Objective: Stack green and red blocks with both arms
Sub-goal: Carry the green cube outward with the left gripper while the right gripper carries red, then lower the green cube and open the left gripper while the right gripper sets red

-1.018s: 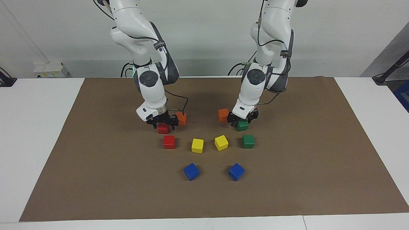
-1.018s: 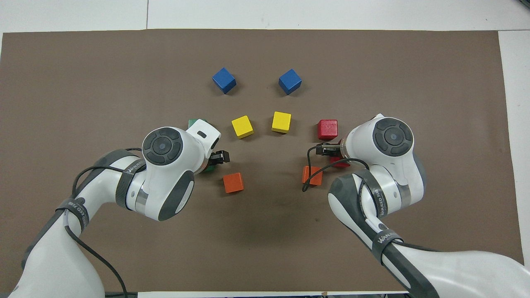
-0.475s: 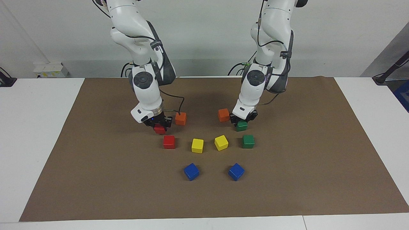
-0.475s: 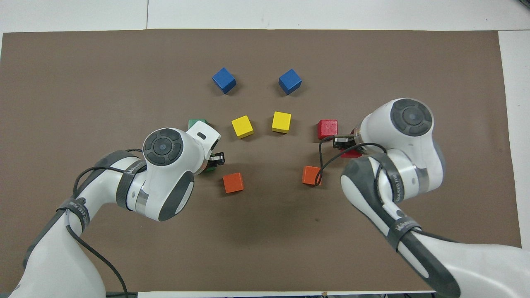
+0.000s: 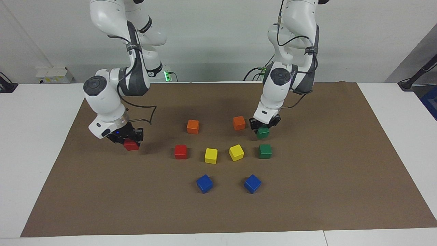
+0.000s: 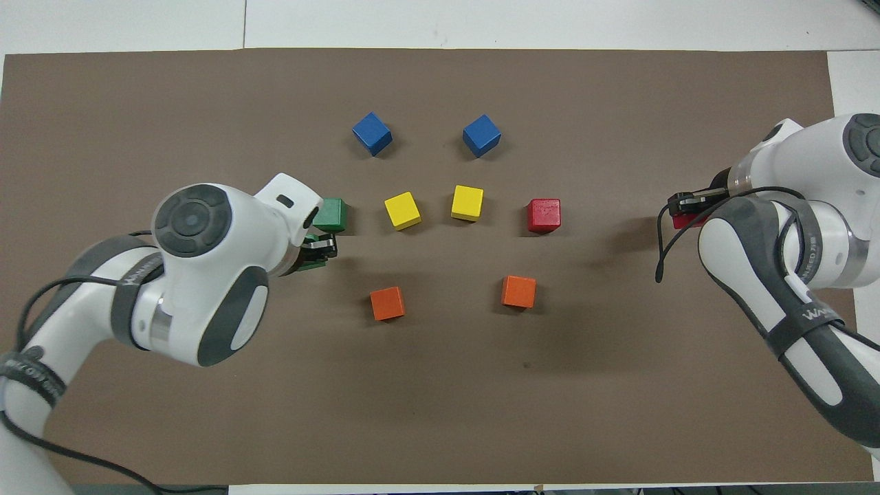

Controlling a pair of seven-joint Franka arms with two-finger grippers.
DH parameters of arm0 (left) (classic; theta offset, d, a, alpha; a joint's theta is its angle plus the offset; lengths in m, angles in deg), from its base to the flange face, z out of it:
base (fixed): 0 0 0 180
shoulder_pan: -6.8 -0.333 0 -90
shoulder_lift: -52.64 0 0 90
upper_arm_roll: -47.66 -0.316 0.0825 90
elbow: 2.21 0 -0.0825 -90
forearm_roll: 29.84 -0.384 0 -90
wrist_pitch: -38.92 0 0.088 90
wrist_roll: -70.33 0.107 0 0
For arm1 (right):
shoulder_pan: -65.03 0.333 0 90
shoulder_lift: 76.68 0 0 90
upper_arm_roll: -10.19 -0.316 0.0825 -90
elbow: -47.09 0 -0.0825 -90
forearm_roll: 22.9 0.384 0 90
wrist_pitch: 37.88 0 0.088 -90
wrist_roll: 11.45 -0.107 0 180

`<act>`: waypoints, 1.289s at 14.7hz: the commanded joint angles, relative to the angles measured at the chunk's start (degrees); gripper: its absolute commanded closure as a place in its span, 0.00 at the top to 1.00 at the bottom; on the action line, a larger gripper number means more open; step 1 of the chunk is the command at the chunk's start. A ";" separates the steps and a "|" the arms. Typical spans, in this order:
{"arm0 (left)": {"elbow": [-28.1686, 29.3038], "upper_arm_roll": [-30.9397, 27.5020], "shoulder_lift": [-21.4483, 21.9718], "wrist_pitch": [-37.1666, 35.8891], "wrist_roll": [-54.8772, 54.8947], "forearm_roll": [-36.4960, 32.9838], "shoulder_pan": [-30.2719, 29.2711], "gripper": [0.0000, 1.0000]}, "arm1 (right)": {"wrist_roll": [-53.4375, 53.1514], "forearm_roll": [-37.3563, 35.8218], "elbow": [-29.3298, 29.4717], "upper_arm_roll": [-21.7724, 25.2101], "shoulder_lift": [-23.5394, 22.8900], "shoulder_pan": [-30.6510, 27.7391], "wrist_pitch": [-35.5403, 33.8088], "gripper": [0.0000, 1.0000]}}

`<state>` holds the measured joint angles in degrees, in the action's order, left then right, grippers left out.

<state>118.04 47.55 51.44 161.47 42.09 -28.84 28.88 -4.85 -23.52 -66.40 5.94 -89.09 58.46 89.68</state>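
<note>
The red block (image 6: 685,221) hangs above the brown mat in the overhead view, so it stays held in my right gripper for now. I should lower it about 6 cm first, then open my right gripper to let go of it.
My right gripper (image 5: 129,140) is shut on a red block (image 5: 131,146) and holds it just above the mat, toward the right arm's end of the table. It also shows in the overhead view (image 6: 687,210) with the red block (image 6: 683,221). The second red block (image 5: 180,151) (image 6: 544,215) sits on the mat in the row of cubes. My left gripper (image 5: 263,128) (image 6: 320,247) is shut on a green block (image 5: 262,133) (image 6: 311,249), held low over the mat next to the second green block (image 5: 265,151) (image 6: 332,214), which rests on the mat.
Two yellow cubes (image 5: 211,155) (image 5: 236,152) lie between the resting red and green blocks. Two blue cubes (image 5: 204,183) (image 5: 252,183) lie farther from the robots. Two orange cubes (image 5: 193,126) (image 5: 239,123) lie nearer to them. All sit on a brown mat (image 5: 307,191).
My right gripper has carried its red block sideways toward the right arm's end of the table, away from the other cubes. My left gripper has shifted slightly with its green block, toward the resting green block.
</note>
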 commanded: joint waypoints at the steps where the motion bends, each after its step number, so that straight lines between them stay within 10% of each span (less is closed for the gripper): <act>1: 1.66 0.29 6.90 -6.08 9.47 -0.56 -8.14 0.00 | 4.63 0.00 -0.23 -0.84 -2.08 -2.30 2.85 0.00; 8: 4.38 0.20 8.24 -4.79 36.47 -0.47 -29.17 0.00 | 6.06 -0.35 -0.41 -0.84 -4.90 -2.48 5.41 0.00; 19: 11.33 0.20 -2.04 14.55 40.28 -0.47 -32.79 0.00 | 7.02 -1.84 -1.29 -0.76 -5.95 -2.40 9.10 0.00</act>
<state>129.22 47.01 50.66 174.06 81.40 -29.04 -2.81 0.53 -24.52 -67.07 5.84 -94.78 56.97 96.97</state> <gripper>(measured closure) 0.454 0.458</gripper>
